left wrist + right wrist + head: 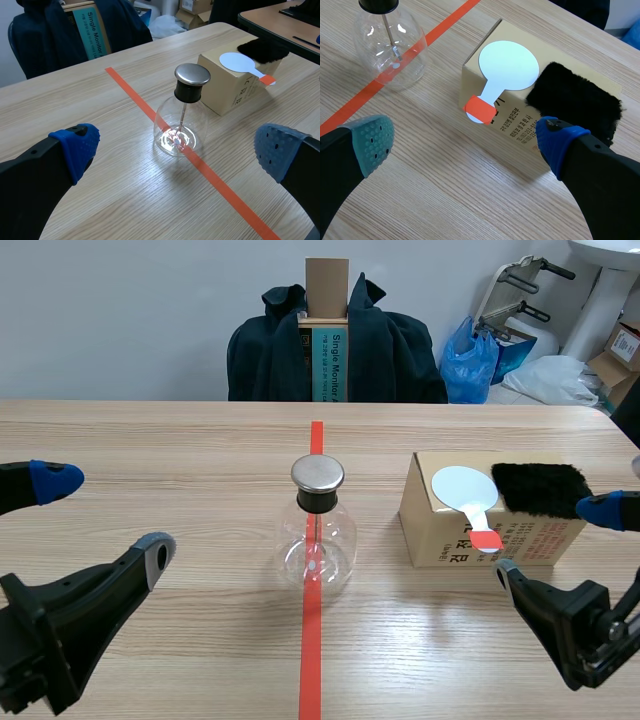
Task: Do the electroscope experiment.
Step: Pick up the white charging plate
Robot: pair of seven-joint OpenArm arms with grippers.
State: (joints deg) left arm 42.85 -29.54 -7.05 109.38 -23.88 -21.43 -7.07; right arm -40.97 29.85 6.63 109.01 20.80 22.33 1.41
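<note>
Next, my right gripper grabs the paddle by its red handle tip (486, 539), leaving the paddle's white disc (464, 487) free for the electroscope experiment.
A clear glass flask electroscope (315, 530) (181, 117) (389, 42) with a metal cap stands on the red tape line at the table's middle. To its right a cardboard box (440, 535) (227, 92) (507, 122) carries a white paddle with a red handle tip (468, 492) (243, 64) (506, 67) and a black fur pad (538, 488) (262, 50) (575, 97). My left gripper (100, 520) (172, 145) is open at the near left, the flask ahead of it. My right gripper (560, 540) (465, 137) is open just in front of the box.
A chair draped with a dark jacket (335, 345) and a tall box on it stands behind the table's far edge. Bags and cartons (480, 360) lie on the floor at the back right. Bare wood surrounds the flask.
</note>
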